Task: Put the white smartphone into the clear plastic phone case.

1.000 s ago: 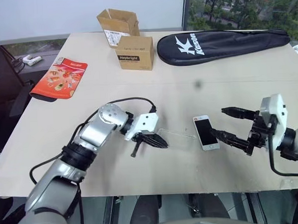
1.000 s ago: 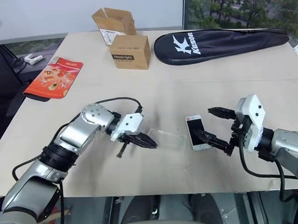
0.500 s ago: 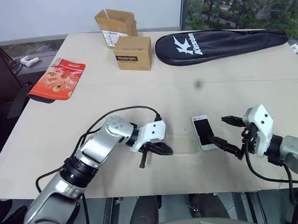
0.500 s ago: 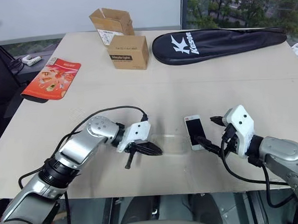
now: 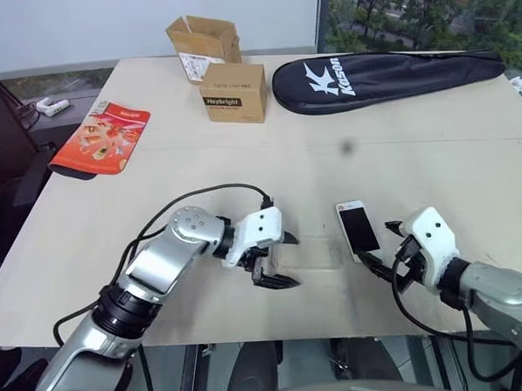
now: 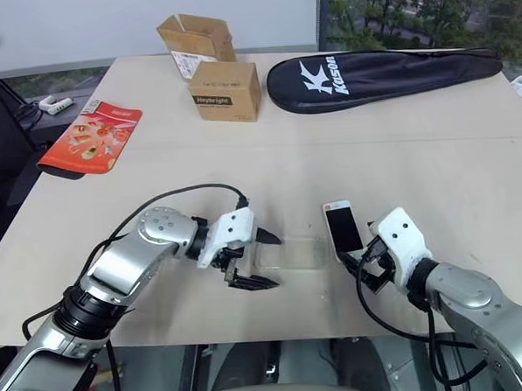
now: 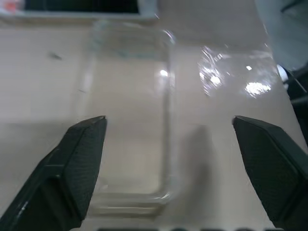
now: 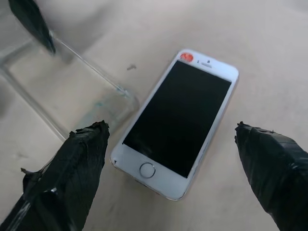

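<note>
My right gripper grabs the white smartphone by its home-button end next, to fit the white smartphone into the clear case.
The white smartphone lies face up on the table, its black screen showing and its home button toward me. To its left the clear plastic phone case lies flat on the table beside it, its glinting rim visible in the left wrist view. My left gripper stands open at the case's left end, one finger on each side of the case's end, holding nothing. My right gripper hangs open low over the phone's near end, its two fingertips either side of the phone and clear of it.
At the back of the table stand an open cardboard box and a closed brown box. A black racket bag lies back right and a red packet far left. The table's front edge runs just below both grippers.
The left gripper was shut at the case's left end and has now spread wide open. The right gripper has sunk and drawn in close to the phone's near end.
</note>
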You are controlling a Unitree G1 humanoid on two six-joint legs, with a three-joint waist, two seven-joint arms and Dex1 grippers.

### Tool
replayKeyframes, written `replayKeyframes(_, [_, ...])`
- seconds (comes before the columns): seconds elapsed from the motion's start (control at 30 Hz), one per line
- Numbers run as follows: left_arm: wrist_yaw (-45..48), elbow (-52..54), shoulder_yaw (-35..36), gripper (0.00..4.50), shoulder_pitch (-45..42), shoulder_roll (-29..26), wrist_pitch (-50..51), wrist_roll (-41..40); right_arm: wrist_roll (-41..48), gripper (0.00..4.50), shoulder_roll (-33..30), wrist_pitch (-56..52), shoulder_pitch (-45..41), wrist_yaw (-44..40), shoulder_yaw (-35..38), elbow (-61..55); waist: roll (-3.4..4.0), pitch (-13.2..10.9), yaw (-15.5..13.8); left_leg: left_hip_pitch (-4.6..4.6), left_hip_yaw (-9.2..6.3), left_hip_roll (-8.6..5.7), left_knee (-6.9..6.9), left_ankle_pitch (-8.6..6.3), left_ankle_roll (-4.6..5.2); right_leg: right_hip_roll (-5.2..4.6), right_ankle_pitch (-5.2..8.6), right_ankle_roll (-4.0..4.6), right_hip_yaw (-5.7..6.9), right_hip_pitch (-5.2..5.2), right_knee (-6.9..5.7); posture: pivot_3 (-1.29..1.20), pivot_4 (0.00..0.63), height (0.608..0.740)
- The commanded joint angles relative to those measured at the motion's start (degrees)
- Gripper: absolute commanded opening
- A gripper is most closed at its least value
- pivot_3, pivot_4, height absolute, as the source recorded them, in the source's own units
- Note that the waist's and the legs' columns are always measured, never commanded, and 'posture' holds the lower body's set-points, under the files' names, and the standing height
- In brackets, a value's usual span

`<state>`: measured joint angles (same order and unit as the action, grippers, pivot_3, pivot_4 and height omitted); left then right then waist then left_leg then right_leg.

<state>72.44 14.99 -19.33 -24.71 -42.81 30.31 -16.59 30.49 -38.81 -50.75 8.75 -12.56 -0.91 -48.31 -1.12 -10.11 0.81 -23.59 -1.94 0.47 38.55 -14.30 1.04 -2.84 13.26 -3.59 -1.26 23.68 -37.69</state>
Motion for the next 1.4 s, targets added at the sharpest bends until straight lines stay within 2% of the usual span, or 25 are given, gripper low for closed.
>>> replayKeyframes(0.03, [0.6,1.7,6.6,4.43,1.8,-1.7,-2.0,-3.8,-3.0,4.50,1.8,-3.7,-0.1,4.6,-0.7,-2.1,0.00,0.0,0.0,0.01,0.00,0.00,-0.01,0.00,0.00,0.00,0.00,0.00,-0.01,0.00,0.00,0.00,0.150,0.740])
replayKeyframes(0.3, [-6.3,9.2,17.1,4.43,8.6,-3.5,2.0,-8.3,-1.5,4.50,3.5,-6.4,1.2,1.9,-2.3,-4.7,-0.01,0.0,-0.1,-0.01,0.00,-0.01,-0.02,0.00,0.00,-0.03,0.00,0.00,-0.01,0.00,0.04,0.00,0.150,0.740])
replayKeyframes(0.43, [-10.6,13.1,19.6,4.43,11.0,-4.4,4.9,-8.8,-1.3,4.50,3.5,-8.0,0.0,0.6,-3.0,-3.7,-0.01,0.0,-0.1,0.09,-0.04,0.05,-0.09,0.00,0.00,0.00,0.00,0.00,-0.07,0.00,0.02,0.00,0.150,0.740])
replayKeyframes(0.53, [-12.7,14.7,20.2,4.43,11.8,-4.8,5.5,-8.3,-5.5,4.50,3.6,-9.6,-3.0,3.9,-4.9,-1.2,-0.01,0.0,-0.1,0.12,-0.02,0.04,-0.09,0.00,0.00,0.00,0.00,0.00,-0.07,-0.02,0.02,0.00,0.150,0.740])
replayKeyframes(0.67, [-14.2,17.6,21.1,4.43,11.9,-5.0,7.3,-10.3,-6.9,4.50,5.6,-11.3,-5.0,5.1,-6.3,0.1,-0.02,0.0,-0.2,0.10,0.04,0.00,-0.08,0.01,-0.01,-0.01,0.01,0.01,-0.08,-0.02,0.04,0.00,0.150,0.740])
replayKeyframes(0.93, [-15.9,17.6,22.0,4.43,11.3,-5.1,7.9,-12.4,-11.0,4.50,8.9,-13.2,-6.9,7.7,-5.9,2.6,-0.04,0.0,0.0,0.23,0.04,0.02,-0.12,0.01,-0.01,0.02,0.01,0.02,-0.15,-0.06,0.01,0.00,0.150,0.740])
replayKeyframes(1.07, [-14.9,17.4,22.2,4.43,11.8,-5.6,7.7,-14.1,-11.4,4.50,9.8,-12.4,-6.8,7.3,-4.1,4.2,-0.10,0.1,0.0,0.29,0.05,0.01,-0.11,0.01,-0.01,0.00,0.01,0.02,-0.25,-0.10,0.01,0.00,0.150,0.740])
replayKeyframes(1.17, [-14.6,17.1,22.2,4.43,11.9,-5.9,7.6,-14.8,-10.0,4.50,13.1,-12.7,-6.8,7.0,-1.5,5.9,-0.17,0.1,0.0,0.33,0.07,0.01,-0.11,0.01,-0.01,0.00,0.01,0.02,-0.26,-0.13,0.01,0.00,0.150,0.740])
replayKeyframes(1.37, [-15.1,15.3,20.6,4.43,11.2,-7.0,5.6,-11.6,-10.5,4.50,14.4,-12.6,-7.8,5.9,0.3,9.3,-0.18,0.1,0.0,0.69,0.12,0.01,-0.18,0.00,-0.01,0.00,0.14,0.22,-0.39,-0.40,0.04,0.00,0.150,0.740])
replayKeyframes(1.4, [-15.3,15.4,20.6,4.49,11.0,-6.9,5.9,-11.8,-10.6,4.25,14.2,-12.4,-7.7,5.7,0.1,9.6,-0.22,0.2,-0.1,0.69,0.12,0.01,-0.18,0.00,-0.01,0.00,0.14,0.22,-0.38,-0.42,0.05,0.00,0.150,0.740])
